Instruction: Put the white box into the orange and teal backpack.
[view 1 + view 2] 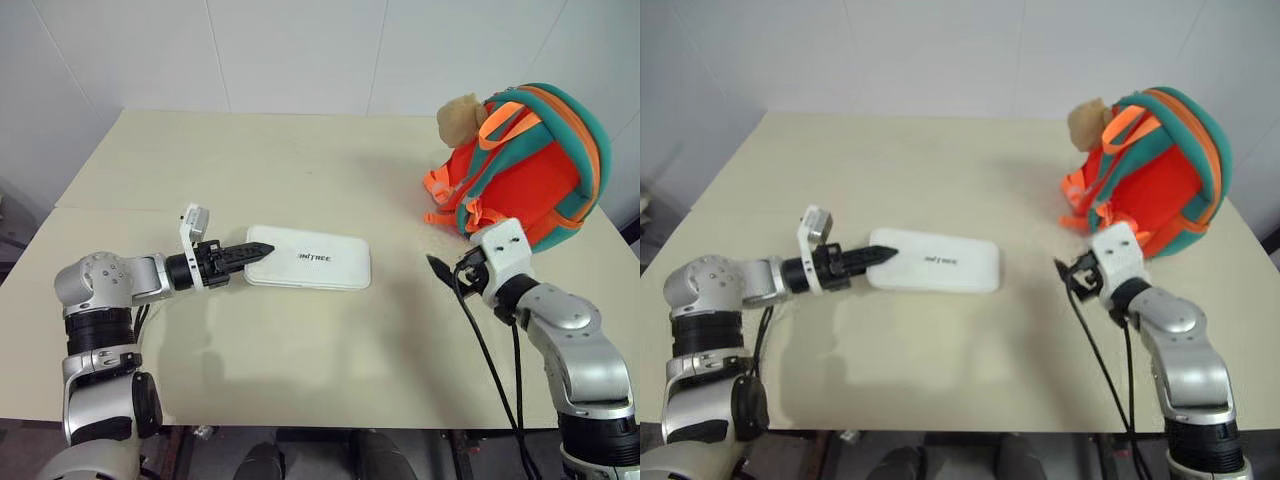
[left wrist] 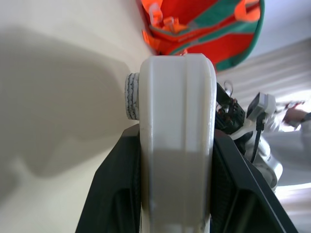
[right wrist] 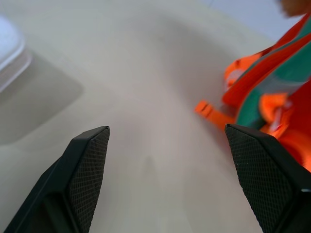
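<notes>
My right gripper grabs the backpack by its teal-and-red fabric edge next, to hold the backpack steady for the white box.
The white box hangs flat a little above the table, casting a shadow under it. My left gripper is shut on its left end; in the left wrist view the box sits clamped between the black fingers. At the far right of the table stands the orange and teal backpack, a tan plush toy on its upper left. My right gripper hovers open just in front of the backpack, its fingers wide apart with nothing between them, and the backpack's straps lie just ahead.
The cream table is bare between box and backpack. A black cable trails down from my right wrist over the table's front edge. White walls close the scene behind.
</notes>
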Robot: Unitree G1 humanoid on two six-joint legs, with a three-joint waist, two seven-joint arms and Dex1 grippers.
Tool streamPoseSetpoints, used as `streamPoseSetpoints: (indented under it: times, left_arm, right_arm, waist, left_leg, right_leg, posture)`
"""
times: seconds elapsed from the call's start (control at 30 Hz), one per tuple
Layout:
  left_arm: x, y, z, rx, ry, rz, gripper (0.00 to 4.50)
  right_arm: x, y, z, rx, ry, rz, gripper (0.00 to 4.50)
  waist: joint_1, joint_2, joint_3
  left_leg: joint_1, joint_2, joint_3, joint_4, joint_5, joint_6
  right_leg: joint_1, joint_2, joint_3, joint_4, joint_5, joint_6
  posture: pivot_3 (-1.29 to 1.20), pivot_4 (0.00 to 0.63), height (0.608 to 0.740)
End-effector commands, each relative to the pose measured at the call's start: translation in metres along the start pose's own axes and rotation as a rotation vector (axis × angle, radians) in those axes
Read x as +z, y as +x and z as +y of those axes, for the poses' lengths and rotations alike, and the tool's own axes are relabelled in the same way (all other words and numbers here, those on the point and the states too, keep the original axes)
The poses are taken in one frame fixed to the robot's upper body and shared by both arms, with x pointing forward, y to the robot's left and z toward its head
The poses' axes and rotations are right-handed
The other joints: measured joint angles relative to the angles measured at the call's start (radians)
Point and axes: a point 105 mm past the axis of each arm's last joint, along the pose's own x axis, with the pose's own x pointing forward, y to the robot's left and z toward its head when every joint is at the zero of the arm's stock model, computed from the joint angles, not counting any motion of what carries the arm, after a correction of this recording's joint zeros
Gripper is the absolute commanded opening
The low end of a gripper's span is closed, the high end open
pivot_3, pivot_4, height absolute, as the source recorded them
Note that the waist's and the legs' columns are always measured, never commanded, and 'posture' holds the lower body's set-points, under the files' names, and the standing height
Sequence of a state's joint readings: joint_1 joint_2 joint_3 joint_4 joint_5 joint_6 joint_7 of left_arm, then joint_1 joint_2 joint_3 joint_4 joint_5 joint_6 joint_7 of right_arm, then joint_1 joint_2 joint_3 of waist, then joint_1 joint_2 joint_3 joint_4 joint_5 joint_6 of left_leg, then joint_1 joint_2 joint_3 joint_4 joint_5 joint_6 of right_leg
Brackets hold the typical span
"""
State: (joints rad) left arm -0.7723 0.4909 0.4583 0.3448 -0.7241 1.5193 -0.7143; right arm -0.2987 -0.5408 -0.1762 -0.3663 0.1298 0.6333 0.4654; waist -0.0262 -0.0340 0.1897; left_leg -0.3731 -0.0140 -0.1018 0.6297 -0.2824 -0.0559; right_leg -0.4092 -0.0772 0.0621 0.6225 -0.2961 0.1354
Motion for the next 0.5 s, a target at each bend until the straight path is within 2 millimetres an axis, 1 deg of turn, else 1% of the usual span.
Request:
streamPoseSetpoints:
  times: [0.03,0.2,0.27,0.37,0.43,0.5]
  left_arm:
    - [0.011,-0.003,-0.017,-0.061,0.013,-0.056,1.34]
    - [0.013,-0.003,-0.019,-0.071,-0.015,-0.110,1.34]
    - [0.014,-0.004,-0.020,-0.072,-0.013,-0.142,1.34]
    - [0.018,-0.005,-0.022,-0.087,-0.015,-0.211,1.34]
    - [0.015,-0.003,-0.025,-0.109,-0.021,-0.226,1.34]
    - [0.014,-0.001,-0.026,-0.117,-0.025,-0.231,1.34]
  right_arm:
    - [0.009,0.002,-0.017,-0.078,0.012,-0.054,4.50]
    - [0.003,0.011,-0.037,-0.164,0.041,-0.064,4.50]
    - [0.002,0.014,-0.042,-0.178,0.049,-0.074,4.50]
    - [0.005,0.023,-0.054,-0.221,0.086,-0.112,4.50]
    - [0.010,0.030,-0.064,-0.251,0.131,-0.146,4.50]
    - [0.014,0.037,-0.069,-0.258,0.154,-0.174,4.50]
  waist:
    - [0.000,0.000,0.000]
    - [0.000,0.000,0.000]
    - [0.000,0.000,0.000]
    - [-0.002,0.000,0.000]
    - [-0.003,0.000,0.000]
    - [-0.002,0.000,0.000]
  left_leg:
    - [0.000,0.000,0.000,0.000,0.000,0.000]
    - [0.000,0.000,0.000,0.000,0.000,-0.001]
    - [0.000,0.000,0.000,-0.001,0.000,-0.001]
    - [0.000,0.000,0.001,-0.001,0.001,-0.001]
    - [0.000,0.000,0.001,-0.001,0.001,-0.002]
    - [0.000,0.000,0.001,0.000,0.001,-0.002]
  right_leg:
    - [0.000,0.000,0.000,0.000,0.000,0.000]
    - [0.000,0.000,0.000,0.000,0.000,0.000]
    - [0.000,-0.001,0.000,-0.001,0.000,0.000]
    - [0.000,-0.001,0.000,-0.001,0.000,0.000]
    - [-0.001,-0.001,0.000,0.000,0.000,0.000]
    - [-0.001,-0.001,0.000,0.000,0.000,0.001]
  posture:
    - [0.00,0.150,0.740]
    - [0.00,0.150,0.740]
    - [0.00,0.150,0.740]
    - [0.00,0.150,0.740]
    - [0.00,0.150,0.740]
    - [0.00,0.150,0.740]
